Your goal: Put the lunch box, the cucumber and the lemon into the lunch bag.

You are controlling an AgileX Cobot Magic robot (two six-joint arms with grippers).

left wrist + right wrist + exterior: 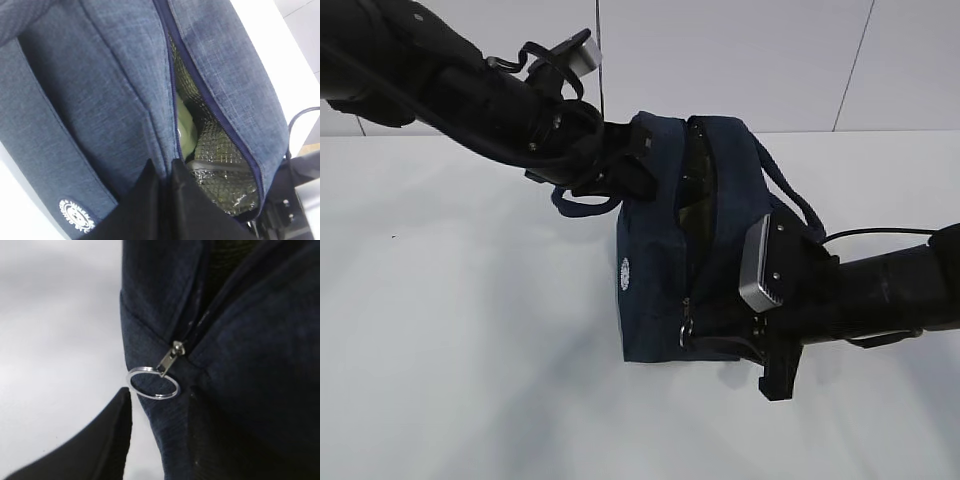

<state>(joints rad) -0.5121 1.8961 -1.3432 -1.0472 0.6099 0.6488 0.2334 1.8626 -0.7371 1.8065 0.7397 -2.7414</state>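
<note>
The slider point(687, 301) sits tight against the fabric, so the robot's right gripper will next grab the metal zipper pull by its free-hanging ring point(686, 327).
The dark navy lunch bag point(660, 270) lies on the white table with its top zipper open along most of its length. My left gripper point(620, 175) is shut on the fabric edge at the bag's far end, next to the zipper opening point(162, 175). Inside, against the olive-silver lining point(220, 165), a pale green surface point(184, 125) shows; it looks like the lunch box lid. The cucumber and lemon are hidden. My right gripper point(165, 440) is open at the bag's near end, just below the metal ring pull point(152, 382); one finger point(100, 440) stands clear of the fabric.
The white table point(450, 330) spreads around the bag, with a pale wall behind. The bag's loop handle point(790, 195) hangs over its right side. A black cable point(880, 232) runs above the right arm.
</note>
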